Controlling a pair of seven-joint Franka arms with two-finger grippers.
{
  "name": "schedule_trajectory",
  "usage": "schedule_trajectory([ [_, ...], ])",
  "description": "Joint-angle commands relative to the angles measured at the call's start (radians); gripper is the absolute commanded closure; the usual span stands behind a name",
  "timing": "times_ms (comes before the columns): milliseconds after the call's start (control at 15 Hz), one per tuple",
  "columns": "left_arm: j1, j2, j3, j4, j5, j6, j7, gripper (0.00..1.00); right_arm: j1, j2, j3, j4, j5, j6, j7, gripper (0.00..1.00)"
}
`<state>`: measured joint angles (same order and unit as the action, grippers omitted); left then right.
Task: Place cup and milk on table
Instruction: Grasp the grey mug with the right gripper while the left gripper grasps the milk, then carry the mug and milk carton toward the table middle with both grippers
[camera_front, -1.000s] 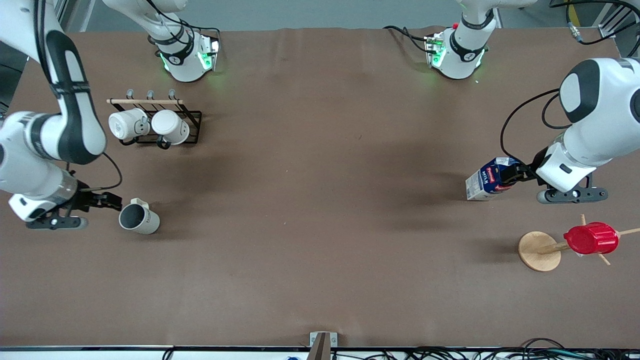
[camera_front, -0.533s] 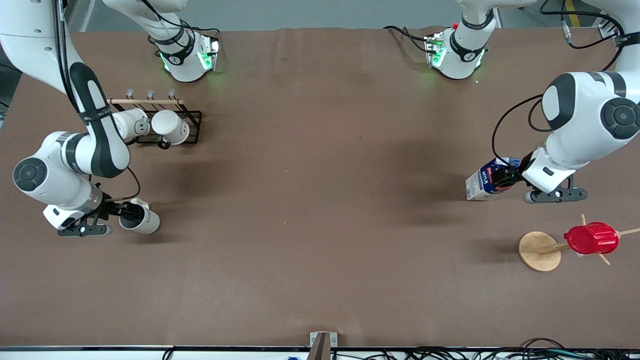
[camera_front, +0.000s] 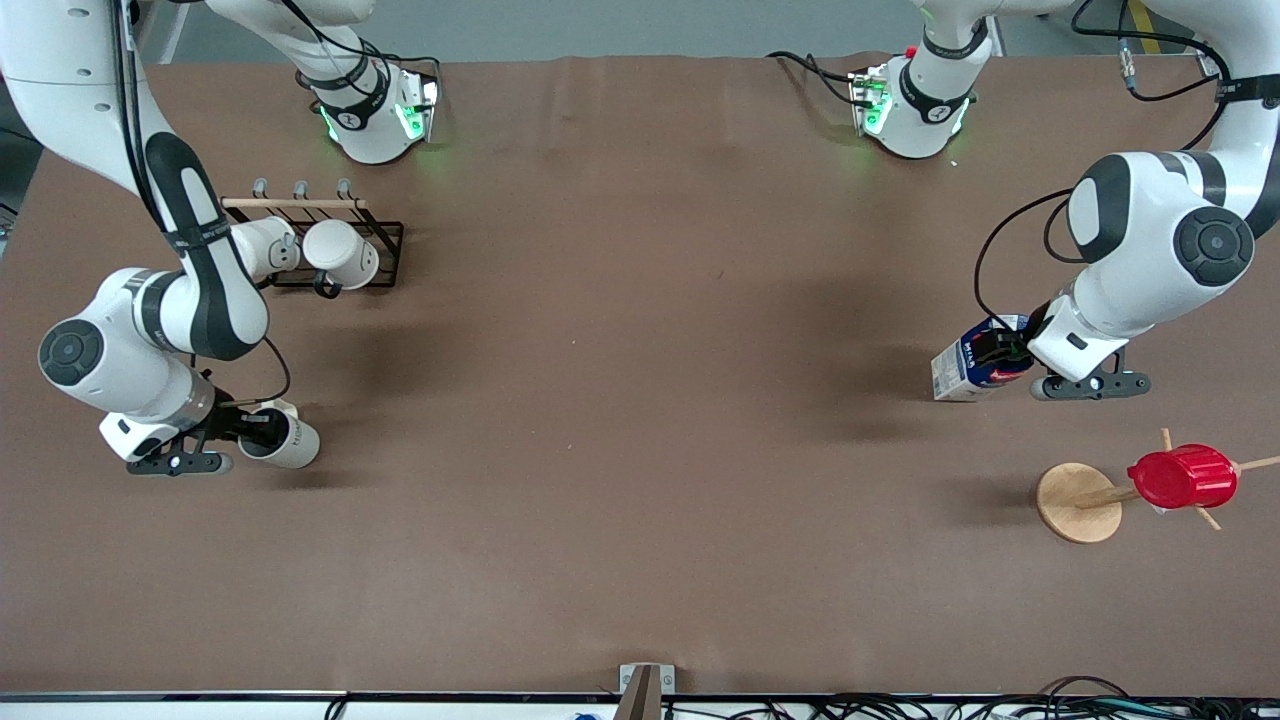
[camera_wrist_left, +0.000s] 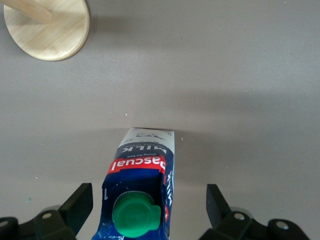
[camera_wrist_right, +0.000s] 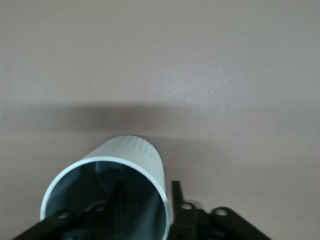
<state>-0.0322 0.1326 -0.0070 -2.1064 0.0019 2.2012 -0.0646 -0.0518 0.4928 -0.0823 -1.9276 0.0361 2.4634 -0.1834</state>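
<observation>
My left gripper grabs the carton (camera_wrist_left: 142, 165) by its end with the green cap (camera_wrist_left: 136, 212) next, to place the milk on the tabletop with the cup.
The cream-white cup (camera_front: 292, 443) stands upright on the brown table (camera_front: 640, 400) at the right arm's end, with its grey mouth toward my right gripper (camera_front: 262, 428). In the right wrist view the cup (camera_wrist_right: 131, 155) has one finger inside its mouth and one outside its wall; my right gripper (camera_wrist_right: 146, 196) is closing. The blue and white milk (camera_front: 962, 367) stands upright at the left arm's end, with its green-capped top toward my left gripper (camera_front: 1000, 352). In the left wrist view my left gripper (camera_wrist_left: 147, 207) is open around the carton (camera_wrist_left: 142, 165), with its fingers (camera_wrist_left: 80, 202) clear of it.
A black rack (camera_front: 385, 232) with two brighter white mugs (camera_front: 340, 253) stands near the right arm's base. A wooden stand (camera_front: 1078, 502) holding a red ribbed cup (camera_front: 1182, 477) is nearer the front camera than the milk. Its base shows in the left wrist view (camera_wrist_left: 47, 27).
My right gripper has moved up to the cup, and one finger has gone into its mouth. My left gripper has edged farther over the carton's top. Both elbows have swung inward.
</observation>
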Motion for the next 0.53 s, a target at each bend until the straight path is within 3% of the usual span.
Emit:
schedule_trajectory([
  [0,0.009,-0.007,-0.001,-0.03,0.02,0.035,0.011,0.0,-0.005,0.001,0.006,0.001,0.019,0.008,-0.017,1.0],
  [200,0.009,-0.007,-0.001,-0.055,0.02,0.048,0.011,0.0,0.012,-0.02,0.007,0.024,0.018,-0.03,-0.069,1.0],
  [467,0.009,-0.011,-0.001,-0.069,0.02,0.048,0.011,0.0,0.047,-0.063,0.024,0.14,0.022,-0.246,-0.044,1.0],
])
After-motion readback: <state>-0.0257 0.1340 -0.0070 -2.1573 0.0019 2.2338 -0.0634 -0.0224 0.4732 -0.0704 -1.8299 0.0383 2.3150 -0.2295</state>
